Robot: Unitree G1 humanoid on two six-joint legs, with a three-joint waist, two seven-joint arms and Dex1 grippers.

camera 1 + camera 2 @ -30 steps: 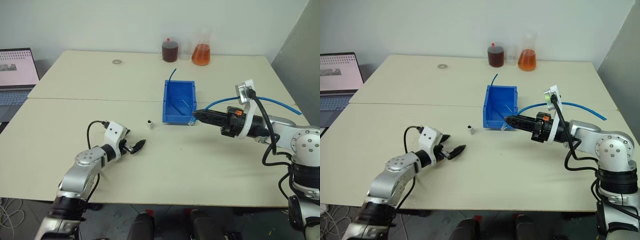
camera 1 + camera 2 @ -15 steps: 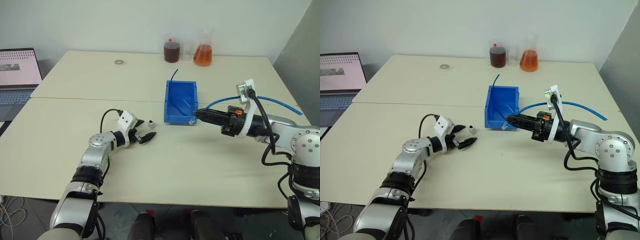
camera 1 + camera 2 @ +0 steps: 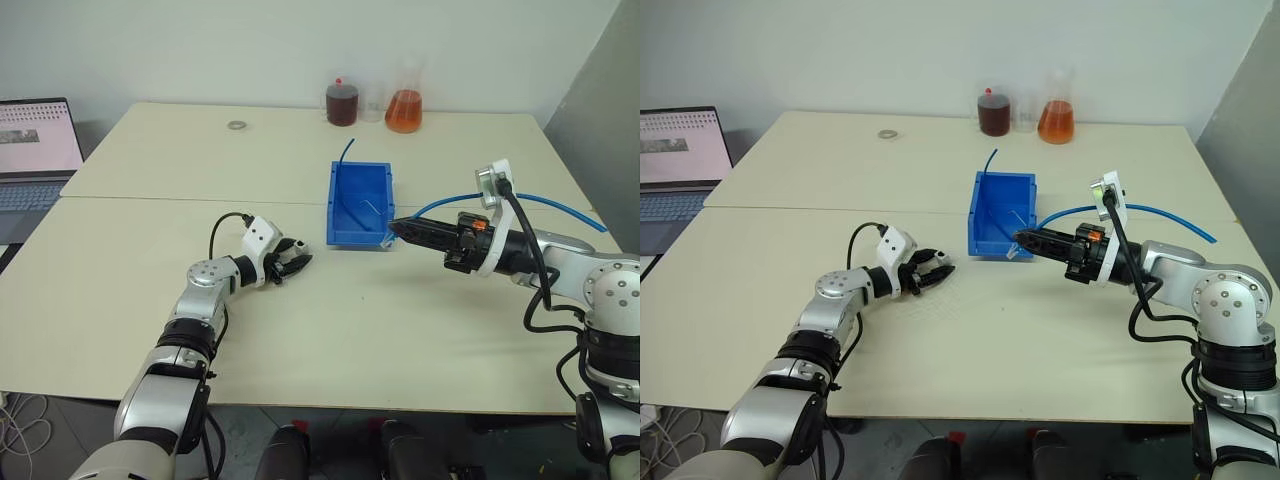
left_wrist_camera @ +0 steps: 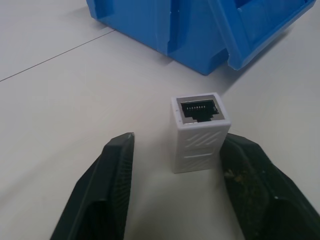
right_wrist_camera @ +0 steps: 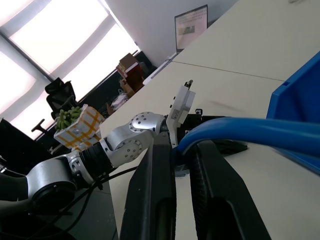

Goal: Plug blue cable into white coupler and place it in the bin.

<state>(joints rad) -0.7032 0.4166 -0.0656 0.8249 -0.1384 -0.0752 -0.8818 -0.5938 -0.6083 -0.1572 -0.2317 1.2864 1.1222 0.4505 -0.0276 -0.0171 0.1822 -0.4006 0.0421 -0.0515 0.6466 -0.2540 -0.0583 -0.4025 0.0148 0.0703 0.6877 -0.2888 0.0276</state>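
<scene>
The white coupler's flat sides face each other below the coupler's open socket [image 4: 200, 110], so my left gripper should pinch them next.
The white coupler [image 4: 200, 132] stands on the table with its dark socket facing up, a short way to the bin's left. My left gripper [image 3: 290, 258] is open around the coupler. One finger [image 4: 247, 170] rests against its side, and the other finger [image 4: 117, 165] is still a gap away. My right gripper [image 3: 395, 227] hovers at the bin's near right corner, shut on the blue cable [image 3: 530, 198]. The cable runs between its fingers [image 5: 240, 127] and trails off to the right.
A blue cable lies in the bin, its end sticking up over the back rim. A dark bottle [image 3: 341, 103] and an orange flask [image 3: 404, 108] stand at the table's far edge, with a small metal ring [image 3: 236, 124] to their left. A laptop [image 3: 35, 140] sits far left.
My left arm has reached forward and right to the coupler. Its fingers have narrowed from wide open to either side of the coupler. My right arm and the cable have stayed put.
</scene>
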